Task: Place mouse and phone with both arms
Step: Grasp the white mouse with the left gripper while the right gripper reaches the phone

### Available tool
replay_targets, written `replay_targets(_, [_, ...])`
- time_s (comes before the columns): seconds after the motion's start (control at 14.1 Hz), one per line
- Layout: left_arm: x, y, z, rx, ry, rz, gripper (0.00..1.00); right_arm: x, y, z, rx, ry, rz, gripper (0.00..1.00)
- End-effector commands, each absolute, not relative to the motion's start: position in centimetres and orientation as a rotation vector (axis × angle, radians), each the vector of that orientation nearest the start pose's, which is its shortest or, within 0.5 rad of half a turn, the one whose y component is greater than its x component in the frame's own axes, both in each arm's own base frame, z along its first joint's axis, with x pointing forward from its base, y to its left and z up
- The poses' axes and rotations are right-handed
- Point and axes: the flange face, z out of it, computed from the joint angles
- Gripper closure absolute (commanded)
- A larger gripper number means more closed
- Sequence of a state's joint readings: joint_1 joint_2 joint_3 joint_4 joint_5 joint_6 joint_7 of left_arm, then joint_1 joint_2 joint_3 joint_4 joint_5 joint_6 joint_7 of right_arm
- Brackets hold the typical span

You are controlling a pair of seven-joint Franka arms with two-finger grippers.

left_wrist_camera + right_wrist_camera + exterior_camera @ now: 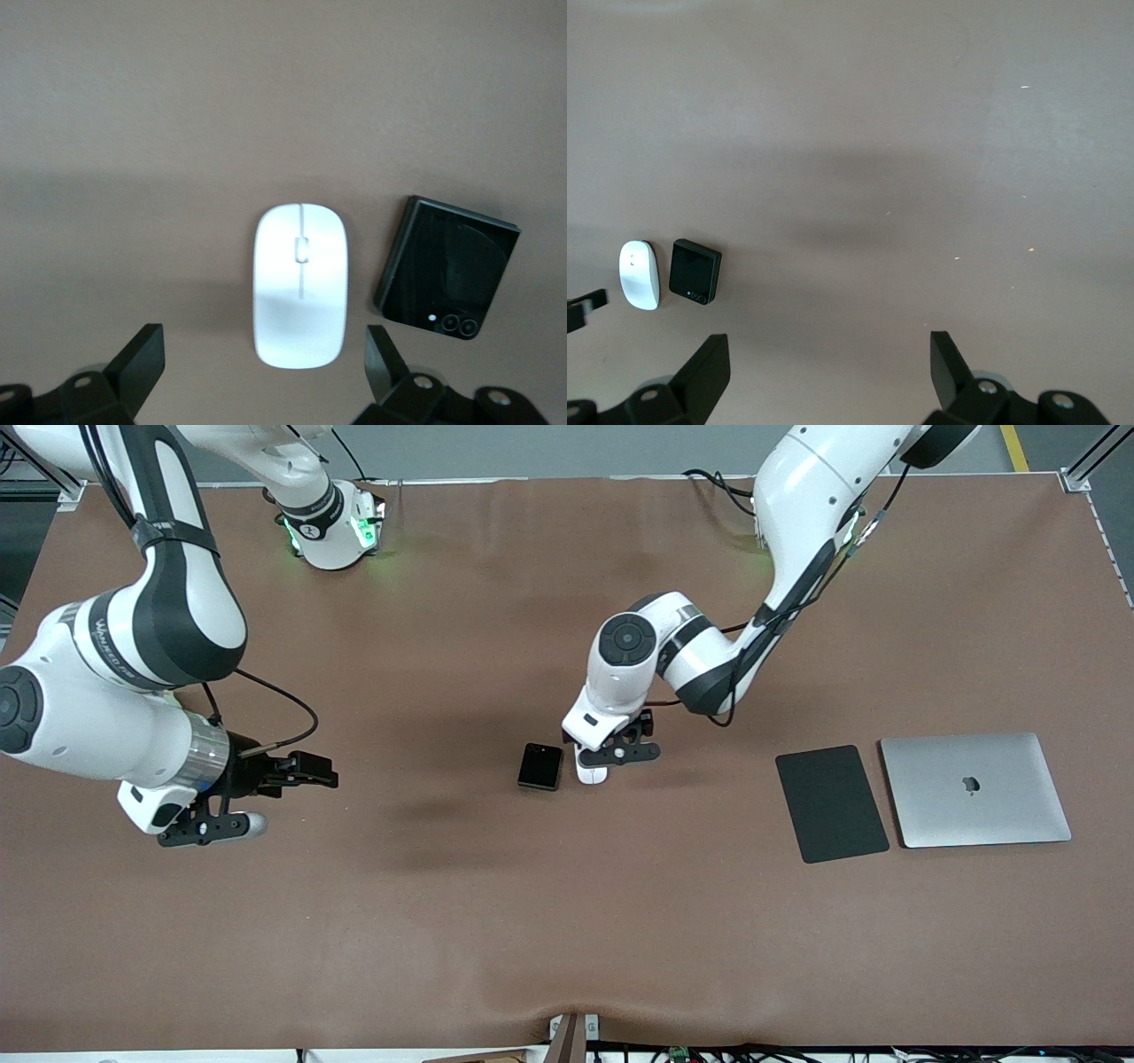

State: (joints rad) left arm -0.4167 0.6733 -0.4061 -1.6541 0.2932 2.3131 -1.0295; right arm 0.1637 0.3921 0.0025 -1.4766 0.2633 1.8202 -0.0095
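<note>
The white mouse has to go on the dark mouse pad [831,803], so my left gripper needs to grab the mouse by its rear sides next.
The white oval mouse [592,771] lies mid-table, and the black squarish phone [540,766] lies close beside it toward the right arm's end. My left gripper [613,755] hangs open just above the mouse. In the left wrist view the mouse [299,285] lies between the spread fingers, untouched, with the phone [447,270] beside it, and my left gripper [264,356] is empty. My right gripper [208,825] is open and empty over bare table toward the right arm's end. The right wrist view shows my right gripper [828,363], with the mouse [640,274] and phone [695,271] well away.
A flat dark grey mouse pad [831,803] and a closed silver laptop [974,789] lie side by side toward the left arm's end. The brown table cover [567,921] is bare nearer the front camera.
</note>
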Motion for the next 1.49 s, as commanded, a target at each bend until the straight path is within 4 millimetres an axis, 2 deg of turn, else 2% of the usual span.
replay_targets(0.0, [50.5,-49.2,23.2,-3.187,-0.196,-0.054,0.0,64.7,19.5,45.6,-2.878,-0.29,0.099,0.0])
replay_targets(0.07, [50.5,-49.2,22.5,-3.177,-0.184,-0.06,0.0,64.3,21.2,45.5,-2.885,-0.329,0.078,0.0])
replay_targets(0.21, [50.4,-49.3,21.7,-3.178,-0.174,-0.069,0.0,64.6,23.5,43.8,-2.902,-0.376,0.03,0.0])
replay_targets(0.5, [50.2,-49.5,19.9,-3.191,-0.209,-0.063,0.0,64.7,27.0,38.5,-2.909,-0.418,0.065,0.0])
replay_targets(0.64, [50.0,-49.5,19.3,-3.177,-0.202,-0.071,0.0,64.5,28.6,36.6,-2.911,-0.423,0.066,0.0])
replay_targets(0.92, [49.6,-49.8,18.0,-3.156,-0.214,-0.084,0.03,63.8,30.9,32.8,-2.953,-0.19,0.162,0.0])
replay_targets(1.21, [50.1,-50.0,17.6,-3.162,-0.222,-0.087,0.11,62.9,34.5,30.7,-2.979,0.011,0.208,0.0])
replay_targets(1.28, [50.2,-50.0,17.4,-3.162,-0.225,-0.086,0.14,63.0,34.6,29.9,-2.981,0.02,0.212,0.0])
replay_targets(1.42, [50.0,-50.5,17.4,-3.167,-0.216,-0.089,0.16,63.6,34.3,29.7,-2.971,0.019,0.151,0.0])
